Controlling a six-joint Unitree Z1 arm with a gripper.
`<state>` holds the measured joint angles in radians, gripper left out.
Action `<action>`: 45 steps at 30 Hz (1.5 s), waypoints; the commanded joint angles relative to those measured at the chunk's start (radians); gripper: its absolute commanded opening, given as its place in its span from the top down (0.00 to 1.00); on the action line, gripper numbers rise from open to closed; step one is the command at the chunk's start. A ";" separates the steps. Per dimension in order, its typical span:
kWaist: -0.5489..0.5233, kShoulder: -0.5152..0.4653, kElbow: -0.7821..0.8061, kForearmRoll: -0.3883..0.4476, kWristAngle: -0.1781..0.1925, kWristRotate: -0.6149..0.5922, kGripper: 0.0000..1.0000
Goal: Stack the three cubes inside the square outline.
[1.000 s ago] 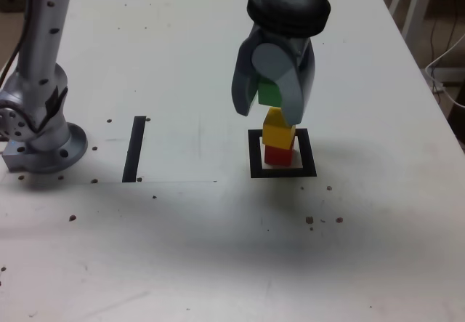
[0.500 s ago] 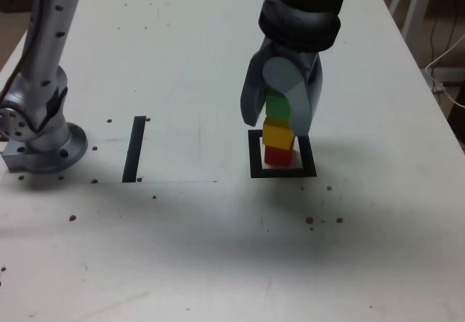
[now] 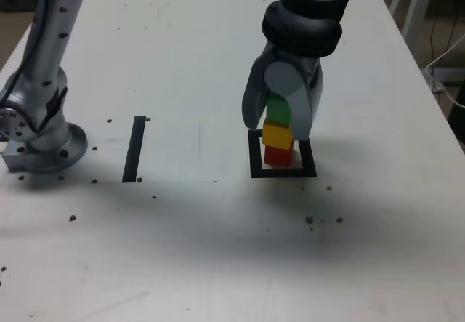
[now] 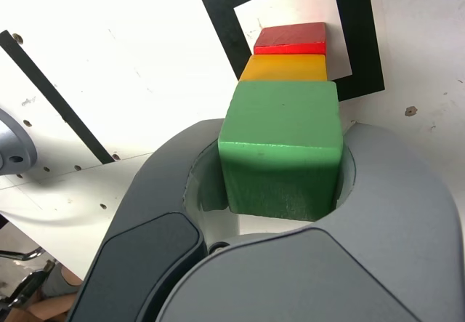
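My gripper opens now, since in the exterior view the green cube's base rests on the yellow cube (image 3: 278,134), so the green cube would stand.
In the exterior view the red cube (image 3: 278,155) stands inside the square outline (image 3: 283,172), and the yellow cube (image 3: 278,134) sits on it. The green cube (image 3: 277,110) rests right on top of the yellow one, slightly askew. My gripper (image 3: 277,120) comes down from above and is shut on the green cube, one finger on each side. The wrist view shows the green cube (image 4: 283,144) between the grey fingers (image 4: 167,191), with the yellow cube (image 4: 285,67), the red cube (image 4: 290,38) and the square outline (image 4: 360,38) lined up beyond it.
A straight black line strip (image 3: 134,148) lies toward the exterior view's left, near the arm's grey base (image 3: 43,147). Small dark specks dot the white table (image 3: 218,249). The table's edge (image 3: 436,104) runs along the exterior view's right.
My gripper has come down and a little to the exterior view's right with the green cube. The gap above the yellow cube has closed.
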<state>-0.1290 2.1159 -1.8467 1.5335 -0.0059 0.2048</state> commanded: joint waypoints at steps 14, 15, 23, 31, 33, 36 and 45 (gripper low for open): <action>0.011 0.007 0.025 -0.010 -0.007 0.014 0.01; 0.011 0.007 0.026 -0.010 -0.007 0.014 0.01; 0.011 -0.030 0.028 -0.011 0.018 0.010 0.00; 0.011 -0.148 0.070 -0.004 0.084 -0.029 0.00; 0.011 -0.174 0.092 -0.004 0.094 -0.042 0.00; 0.011 -0.218 0.132 -0.004 0.108 -0.068 0.00; 0.042 -0.327 0.317 -0.025 0.141 -0.134 0.00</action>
<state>-0.0965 1.8137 -1.5596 1.5182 0.1323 0.0766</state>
